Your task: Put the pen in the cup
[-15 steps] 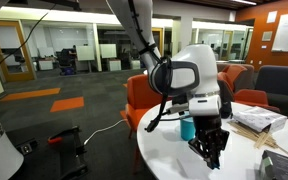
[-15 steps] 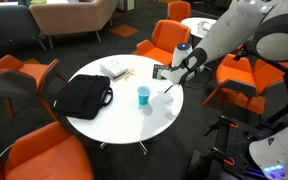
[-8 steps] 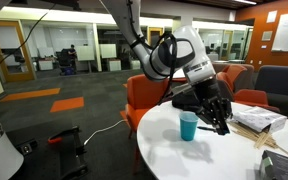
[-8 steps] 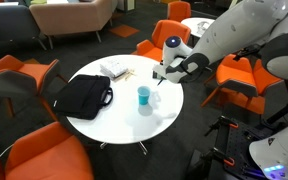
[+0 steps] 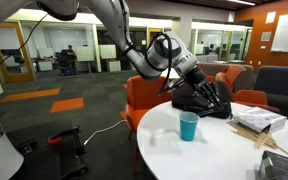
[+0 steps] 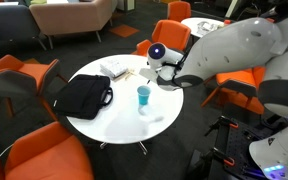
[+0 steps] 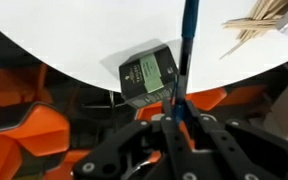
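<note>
The pen [image 7: 187,45] would fall outside if my gripper, now above and off to the side of the teal-blue cup, opened. The pen should move toward the cup next, about 6 cm down and about 2 cm outward, before my gripper opens.
The teal-blue cup [image 5: 188,126] stands upright on the round white table [image 5: 164,150]; it also shows in an exterior view [image 6: 143,95]. My gripper [image 5: 210,101] hovers tilted above the table, beyond the cup and apart from it; it also shows in an exterior view [image 6: 163,73]. In the wrist view the gripper [image 7: 178,108] is shut on the pen [image 7: 187,45], a thin dark blue stick that points out from the fingers over the table's edge. The cup is out of the wrist view.
Pale wooden sticks [image 5: 256,131] [image 7: 256,20] and a white box [image 5: 260,119] [image 6: 115,68] lie on the table. A black bag [image 6: 84,95] lies on its other side. A black box with a green label [image 7: 149,73] lies at the table's edge. Orange chairs [image 6: 166,38] ring the table.
The gripper has swung in from over the table's edge, nearer to the cup, and tilted over, with the pen still held in it. The cup has not moved.
</note>
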Robot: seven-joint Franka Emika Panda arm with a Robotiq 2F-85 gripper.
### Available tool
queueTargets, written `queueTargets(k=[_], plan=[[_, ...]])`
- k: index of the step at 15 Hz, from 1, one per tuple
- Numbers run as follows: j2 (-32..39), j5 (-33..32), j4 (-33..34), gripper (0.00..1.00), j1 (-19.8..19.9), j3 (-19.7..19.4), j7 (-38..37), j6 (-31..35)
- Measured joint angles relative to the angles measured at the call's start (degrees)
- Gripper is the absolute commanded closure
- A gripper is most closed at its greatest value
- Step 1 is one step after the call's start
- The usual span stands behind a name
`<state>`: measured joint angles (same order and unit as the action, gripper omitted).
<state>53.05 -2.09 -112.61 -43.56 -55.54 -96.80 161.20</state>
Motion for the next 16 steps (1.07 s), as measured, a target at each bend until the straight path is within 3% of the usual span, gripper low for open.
queueTargets(k=[8,16], plan=[[13.63,0.09,1.4,0.98,-11.06,-5.71,-4.38,0.3],[23.13,1.94,0.37,0.98,-17.59,-7.19,-4.93,4.1]])
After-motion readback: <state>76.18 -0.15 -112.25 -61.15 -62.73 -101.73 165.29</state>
